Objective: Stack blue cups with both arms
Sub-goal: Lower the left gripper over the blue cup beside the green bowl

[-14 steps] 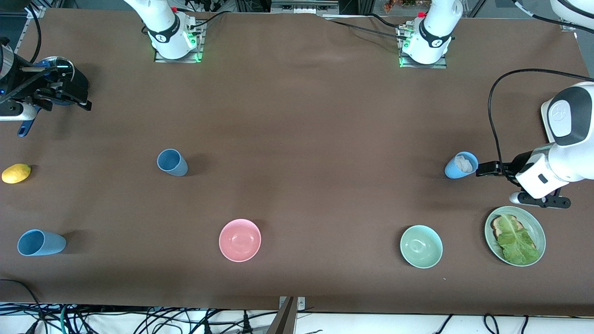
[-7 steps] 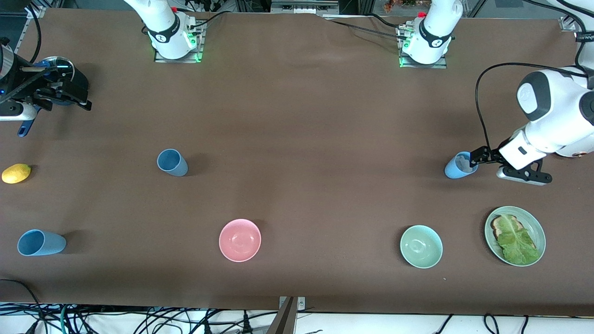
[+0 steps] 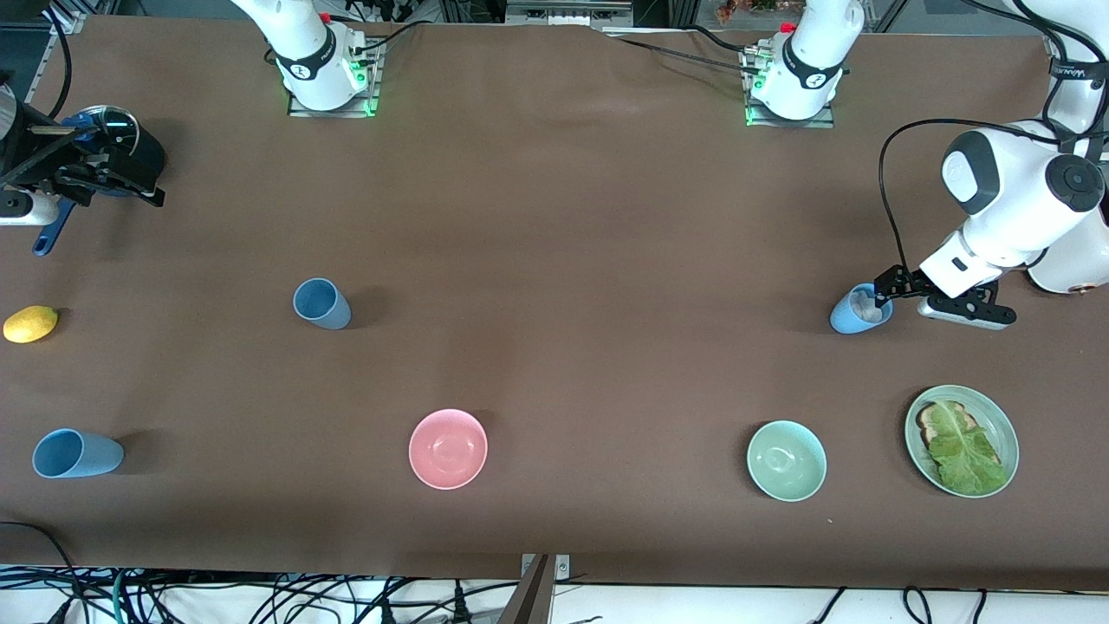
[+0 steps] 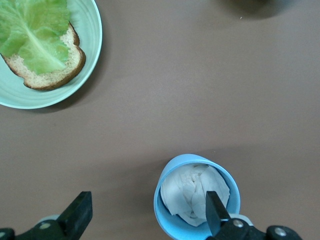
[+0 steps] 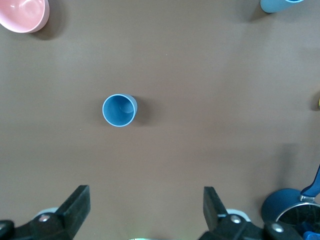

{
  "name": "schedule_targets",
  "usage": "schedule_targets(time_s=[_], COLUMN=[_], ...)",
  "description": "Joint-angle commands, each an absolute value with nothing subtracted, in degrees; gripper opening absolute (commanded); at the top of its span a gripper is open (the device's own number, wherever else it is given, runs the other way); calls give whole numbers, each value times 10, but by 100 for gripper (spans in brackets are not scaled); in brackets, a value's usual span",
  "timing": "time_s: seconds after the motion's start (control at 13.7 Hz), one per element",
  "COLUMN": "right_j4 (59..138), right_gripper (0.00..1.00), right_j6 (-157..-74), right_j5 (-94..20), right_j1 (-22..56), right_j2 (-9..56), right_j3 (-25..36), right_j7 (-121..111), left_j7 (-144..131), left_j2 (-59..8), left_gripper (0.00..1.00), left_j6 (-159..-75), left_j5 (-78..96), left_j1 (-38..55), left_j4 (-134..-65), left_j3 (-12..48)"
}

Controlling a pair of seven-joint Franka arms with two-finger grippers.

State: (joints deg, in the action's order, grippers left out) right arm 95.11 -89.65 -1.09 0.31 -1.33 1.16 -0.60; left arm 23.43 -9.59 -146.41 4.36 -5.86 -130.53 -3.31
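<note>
My left gripper needs to go lower first and then close on the cup's rim, because its fingers are still above the sky-blue cup's rim.
A sky-blue cup with crumpled white paper inside stands toward the left arm's end of the table; it also shows in the left wrist view. My left gripper is open. One finger is over the cup's mouth and the other is over bare table beside the cup. A duskier blue cup stands empty toward the right arm's end. Another light blue cup stands nearer the front camera. My right gripper is open and empty, over the table's edge at the right arm's end.
A pink bowl and a mint bowl sit near the front edge. A green plate holds bread and lettuce. A lemon lies at the right arm's end. A blue pot with a glass lid is under the right hand.
My left gripper has swung from beside the paper-filled cup to over its rim, and has come down. The right gripper has barely shifted.
</note>
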Motion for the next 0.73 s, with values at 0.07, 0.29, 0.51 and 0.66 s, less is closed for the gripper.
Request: schedule_targets(time_s=[0.07,0.29,0.51,0.66], right_j4=[940,940,940,940], right_gripper=[100,100,100,100], right_j6=[-886,-886,-886,-886], right_j5=[-13,-13,-13,-13], right_j1=[-2,-2,-2,-2], right_j2=[-11,-11,-11,-11], right_j3=[10,10,10,10], right_j7=[-10,-10,-10,-10], left_j7=[252,252,252,253], left_j2=[-112,-132,-145,-149], left_gripper=[100,100,100,100], left_j6=[-1508,-1552,-1575,-1583], left_j5=[69,69,71,71], left_j1=[-54,-52,-51,-51], left_j4=[-1312,-1320,-1324,-1324], left_j3=[-31,-31,-31,-30])
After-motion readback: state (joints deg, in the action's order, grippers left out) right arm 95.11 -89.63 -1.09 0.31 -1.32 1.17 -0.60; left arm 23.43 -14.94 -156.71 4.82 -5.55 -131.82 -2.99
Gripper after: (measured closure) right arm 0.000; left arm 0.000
